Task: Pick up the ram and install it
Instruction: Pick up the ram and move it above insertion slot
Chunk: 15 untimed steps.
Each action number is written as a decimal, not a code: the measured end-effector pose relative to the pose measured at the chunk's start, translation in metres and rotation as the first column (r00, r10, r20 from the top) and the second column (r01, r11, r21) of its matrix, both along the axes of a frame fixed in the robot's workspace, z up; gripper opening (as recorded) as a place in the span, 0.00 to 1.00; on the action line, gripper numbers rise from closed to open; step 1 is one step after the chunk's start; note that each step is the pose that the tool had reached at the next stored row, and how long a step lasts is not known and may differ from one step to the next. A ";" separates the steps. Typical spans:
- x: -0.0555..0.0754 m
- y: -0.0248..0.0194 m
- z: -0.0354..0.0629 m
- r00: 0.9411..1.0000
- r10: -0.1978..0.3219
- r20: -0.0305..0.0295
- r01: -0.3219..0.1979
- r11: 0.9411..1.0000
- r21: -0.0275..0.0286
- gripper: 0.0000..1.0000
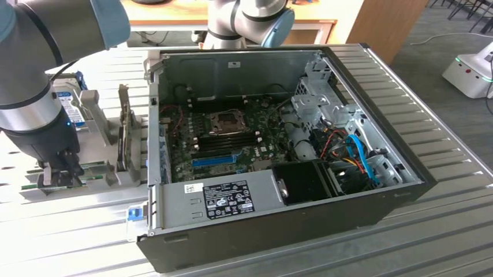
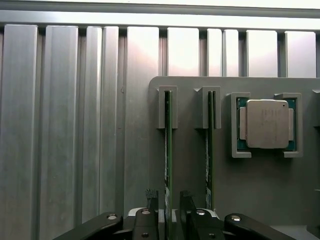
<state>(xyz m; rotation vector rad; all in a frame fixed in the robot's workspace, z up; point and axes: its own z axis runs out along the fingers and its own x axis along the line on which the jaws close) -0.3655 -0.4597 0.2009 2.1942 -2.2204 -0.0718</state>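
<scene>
To pick up the ram, my gripper next needs to grip its open middle part [image 1: 62,183], since the holder's posts hold the ram's ends.
Two rams stand on edge in the slots of a grey holder [image 2: 260,185]. They are thin green boards seen from above. My gripper [image 2: 169,205] is open and straddles one ram [image 2: 168,150], with a dark finger [image 2: 152,200] on each side and a small gap to the board. The second ram [image 2: 209,160] stands one slot over, outside the fingers. In the exterior view the gripper [image 1: 60,176] is low over the holder [image 1: 100,186] at the exterior view's left, beside the open computer case [image 1: 385,202]. The dark memory slots [image 1: 231,140] lie on the motherboard inside it.
A silver processor chip [image 2: 267,123] lies in a square recess of the holder beside the rams. Other upright parts [image 1: 123,135] stand in the holder, on the side near the case wall. A ribbed metal table [image 1: 431,242] carries everything. A blue slot [image 1: 213,160] and a flat black panel [image 1: 308,182] sit inside the case.
</scene>
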 end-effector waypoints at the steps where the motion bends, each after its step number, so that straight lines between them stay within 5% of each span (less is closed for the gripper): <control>1: 0.000 0.0000 -0.0001 1.000 0.000 0.000 0.000 1.000 0.000 0.31; 12: 0.000 0.0000 -0.0002 1.000 0.000 0.000 0.000 1.000 0.000 0.30; 15: 0.000 0.0000 -0.0002 1.000 0.000 0.000 0.000 1.000 0.000 0.23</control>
